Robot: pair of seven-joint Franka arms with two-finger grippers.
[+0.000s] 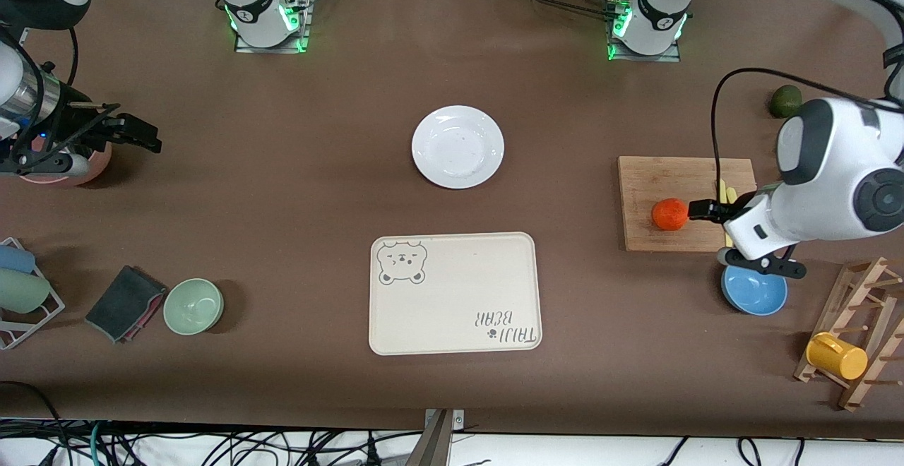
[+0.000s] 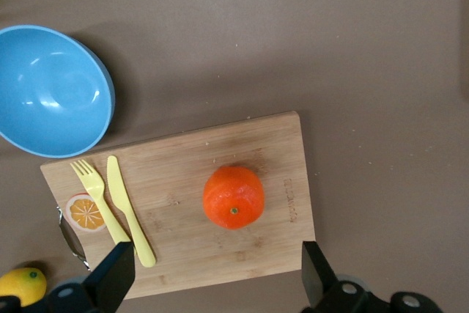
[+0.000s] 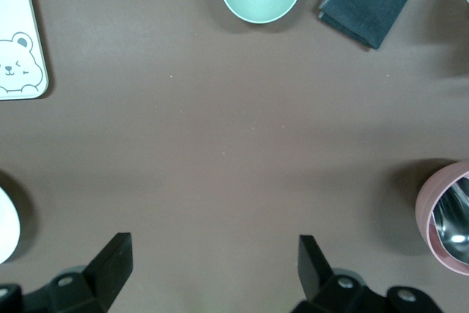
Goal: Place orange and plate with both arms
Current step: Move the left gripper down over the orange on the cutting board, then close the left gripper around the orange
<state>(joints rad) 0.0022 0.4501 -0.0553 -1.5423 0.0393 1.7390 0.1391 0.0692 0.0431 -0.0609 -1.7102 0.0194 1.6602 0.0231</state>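
My left gripper should take hold of the orange (image 1: 669, 214) by its round sides next, so it can put it on the white plate (image 1: 458, 146).
The orange (image 1: 669, 214) sits on a wooden cutting board (image 1: 678, 176) toward the left arm's end of the table. It also shows in the left wrist view (image 2: 234, 196). My left gripper (image 1: 706, 210) hangs over the board close beside the orange, open and empty; in its wrist view (image 2: 216, 273) the fingers stand wide apart, clear of the orange. The white plate (image 1: 458, 146) lies empty at the table's middle. My right gripper (image 1: 145, 135) waits open and empty over bare table at the right arm's end (image 3: 212, 265).
A cream bear-print tray (image 1: 452, 293) lies nearer the camera than the plate. A yellow fork and knife (image 2: 128, 210) lie on the board. A blue bowl (image 1: 754, 291), mug rack (image 1: 847, 339), green fruit (image 1: 784, 101), green bowl (image 1: 193, 305), dark cloth (image 1: 123, 302) and pink cup (image 3: 447, 218) stand around.
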